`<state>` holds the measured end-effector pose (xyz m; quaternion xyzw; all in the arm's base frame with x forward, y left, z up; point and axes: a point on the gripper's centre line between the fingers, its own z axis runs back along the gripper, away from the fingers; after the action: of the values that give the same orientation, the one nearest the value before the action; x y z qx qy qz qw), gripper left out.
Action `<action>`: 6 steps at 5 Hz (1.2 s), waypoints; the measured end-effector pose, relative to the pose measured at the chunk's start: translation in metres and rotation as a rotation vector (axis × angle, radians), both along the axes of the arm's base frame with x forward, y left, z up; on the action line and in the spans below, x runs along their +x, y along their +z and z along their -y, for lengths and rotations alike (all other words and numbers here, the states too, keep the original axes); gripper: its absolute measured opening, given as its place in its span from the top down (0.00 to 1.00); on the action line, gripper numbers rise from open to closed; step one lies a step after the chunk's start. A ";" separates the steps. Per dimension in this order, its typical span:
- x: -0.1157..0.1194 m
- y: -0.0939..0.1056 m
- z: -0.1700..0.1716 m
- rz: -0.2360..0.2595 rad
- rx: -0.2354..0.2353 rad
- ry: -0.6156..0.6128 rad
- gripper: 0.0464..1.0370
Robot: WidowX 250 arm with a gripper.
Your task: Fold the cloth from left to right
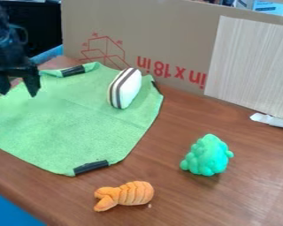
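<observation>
The edge of the green cloth (79, 128) opposite the striped white object is the part my gripper should grab next, to fold the cloth over.
At the upper left, the black gripper (18, 88) hangs over the cloth's left part, its two fingers spread apart with nothing between them. The green cloth (79, 128) lies spread out on the table, with black tape pieces on its edges and corners. A faint crease crosses its middle, and its top edge is slightly raised near the tape. On the cloth's upper right rests a white object with dark stripes (127, 89).
The brown table (173, 198) also holds an orange toy (126, 194) near the front and a green bumpy toy (208, 156) at right. A cardboard panel (173, 39) stands along the back, with a white piece (271, 120) by its right end.
</observation>
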<state>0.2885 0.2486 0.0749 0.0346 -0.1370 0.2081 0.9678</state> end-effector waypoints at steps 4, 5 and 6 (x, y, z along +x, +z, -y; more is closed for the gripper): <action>-0.053 -0.003 -0.033 0.071 -0.060 0.175 0.04; -0.059 -0.018 -0.027 0.069 -0.059 0.207 0.04; -0.062 -0.021 -0.026 0.067 -0.058 0.217 0.04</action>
<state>0.2268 0.2749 0.0536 0.0142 -0.1588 0.3164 0.9351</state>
